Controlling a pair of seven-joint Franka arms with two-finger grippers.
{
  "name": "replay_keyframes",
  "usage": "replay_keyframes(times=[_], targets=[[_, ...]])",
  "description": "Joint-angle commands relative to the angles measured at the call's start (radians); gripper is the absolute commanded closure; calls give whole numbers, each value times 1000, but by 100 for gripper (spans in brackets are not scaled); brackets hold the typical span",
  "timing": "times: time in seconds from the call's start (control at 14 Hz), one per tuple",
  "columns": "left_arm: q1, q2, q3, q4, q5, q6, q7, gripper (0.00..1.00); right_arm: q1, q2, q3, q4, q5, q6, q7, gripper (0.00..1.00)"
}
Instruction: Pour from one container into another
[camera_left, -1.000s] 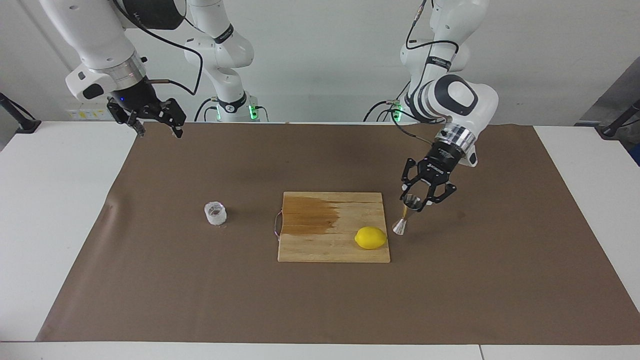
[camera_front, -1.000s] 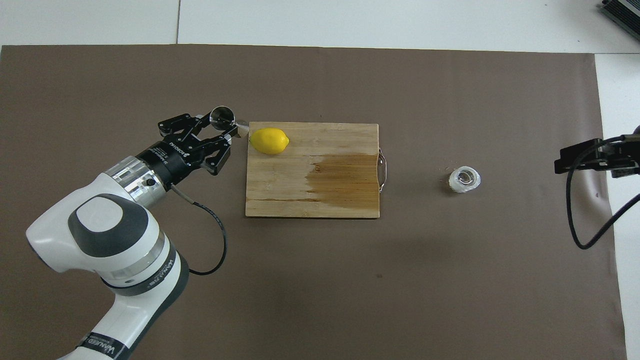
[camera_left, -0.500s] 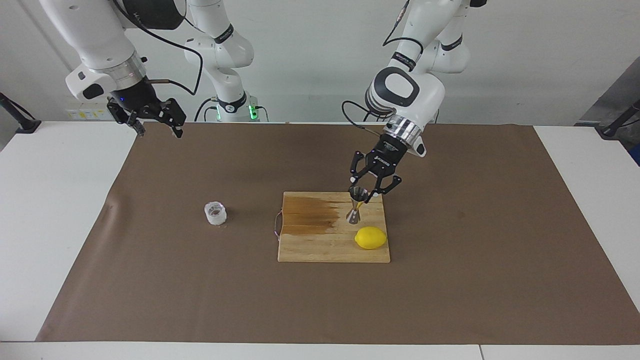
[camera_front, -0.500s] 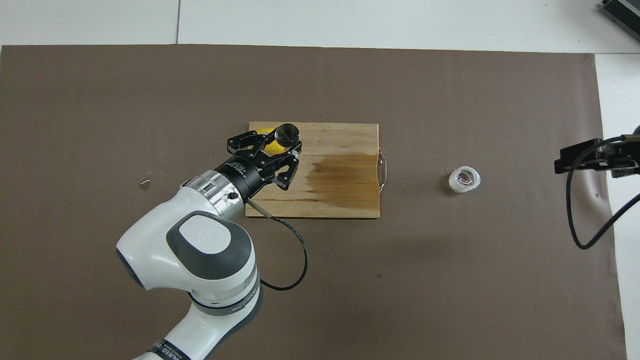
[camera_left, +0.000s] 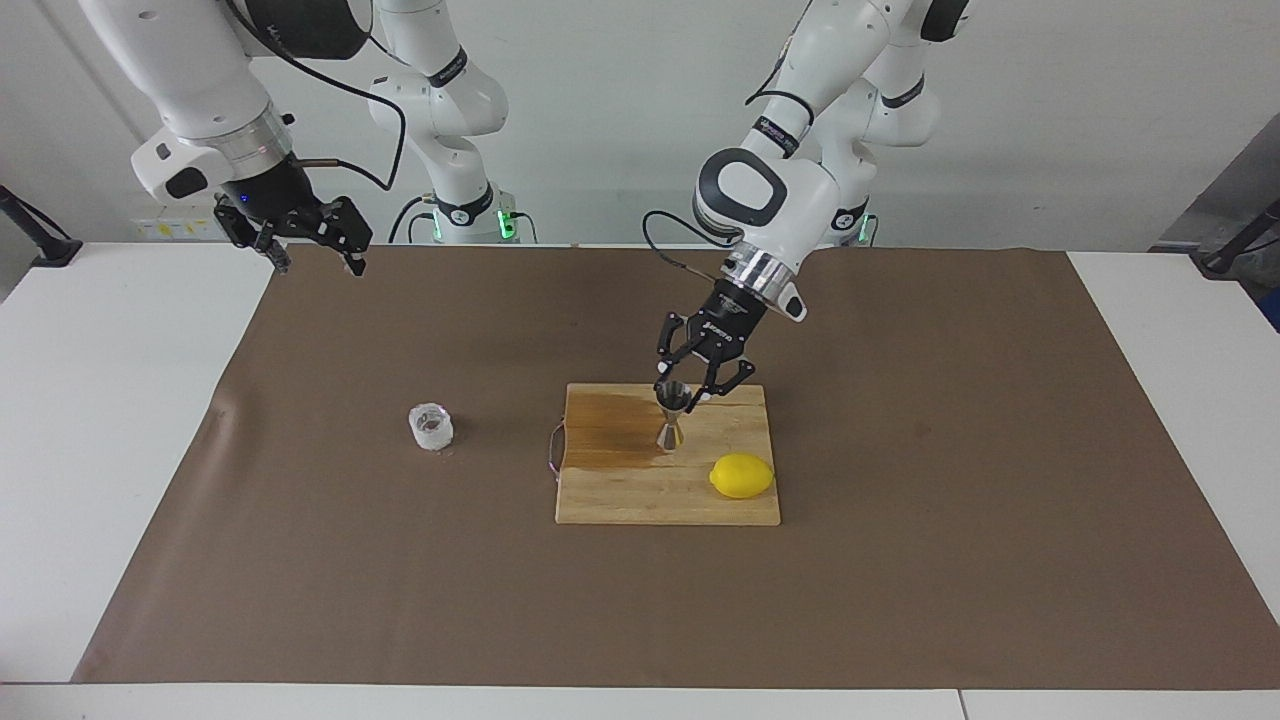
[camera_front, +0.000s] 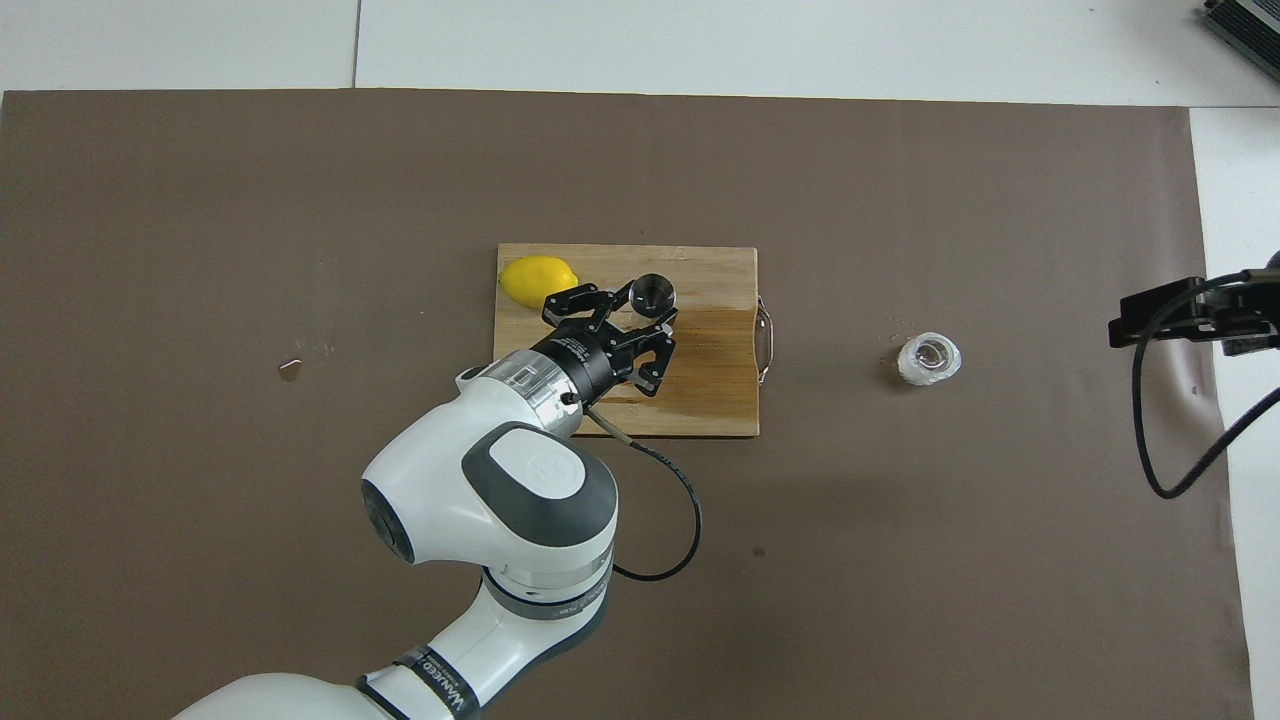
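Note:
The steel jigger (camera_front: 653, 292) is hanging above the wooden cutting board (camera_front: 710, 372) in the overhead view. The jigger would fall if I opened my left gripper now, so I should first move the gripper about 5 cm diagonally back and toward the board's handle and lower it about 4 cm, then let go.
The small steel jigger (camera_left: 669, 422) stands upright in my left gripper (camera_left: 690, 396), which is shut on its upper cone over the wooden cutting board (camera_left: 610, 500). I cannot tell whether its foot touches the board. From overhead the jigger (camera_front: 653, 292) shows just past the left gripper (camera_front: 650, 308). The small frosty glass cup (camera_left: 431, 427) stands alone on the brown mat toward the right arm's end, and it also shows in the overhead view (camera_front: 929, 359). My right gripper (camera_left: 312, 252) waits open and empty, raised over the mat's corner by its base, apart from the cup.
A yellow lemon (camera_left: 741, 476) lies on the board's corner toward the left arm's end. The board (camera_front: 700, 410) has a dark wet stain (camera_front: 700, 350) at its handle end. A small wet spot (camera_front: 290, 370) marks the mat where the jigger stood.
My left gripper has carried the jigger from the mat beside the board, past the lemon, to over the middle of the board by the stain. The right arm and the cup have not moved.

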Motion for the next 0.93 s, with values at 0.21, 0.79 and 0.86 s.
replay_keyframes(times=[0.21,0.79,0.86], targets=[[-80,92,-2,69,12,77,-12,100,-8,-1,7,6,-8,-10,7,0],[-105,107,0,75,21,78,-12,100,-8,-1,7,8,-8,-10,7,0],[-105,107,0,74,21,79,-12,97,-8,-1,7,6,-8,-10,7,0]])
